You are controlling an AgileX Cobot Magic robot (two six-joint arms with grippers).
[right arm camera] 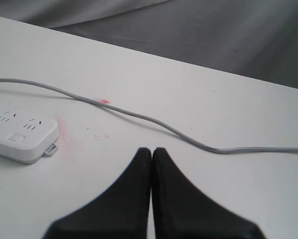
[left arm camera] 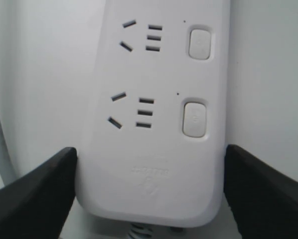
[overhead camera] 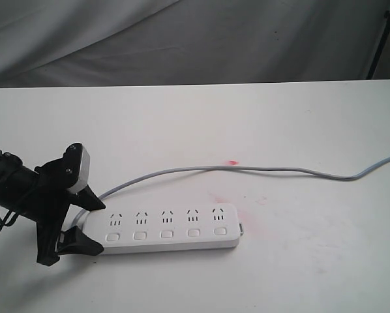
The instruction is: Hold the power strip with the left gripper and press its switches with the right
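Note:
I need to lift my left gripper up and away from the power strip's [overhead camera: 162,227] cord end [overhead camera: 94,231] next. The power strip is resting on the table, so it will stay there without being held.
The white power strip [overhead camera: 162,227] lies flat on the white table [overhead camera: 299,261], its grey cord [overhead camera: 247,168] curving off to the right. Five white switches [overhead camera: 166,234] run in a row along its near side. My left gripper [overhead camera: 96,226] straddles the strip's cord end, one black finger against each long side. In the left wrist view the power strip [left arm camera: 154,124] fills the space between the fingers [left arm camera: 39,194], and two switches [left arm camera: 195,118] show. My right gripper [right arm camera: 151,150] is shut on nothing, above bare table, well away from the strip's other end [right arm camera: 19,139]; it is outside the exterior view.
A pink stain [overhead camera: 232,162] marks the table beside the cord, with fainter pink by the strip's right end. Grey cloth [overhead camera: 182,39] hangs behind the table's far edge. A black stand leg [overhead camera: 379,45] rises at the back right.

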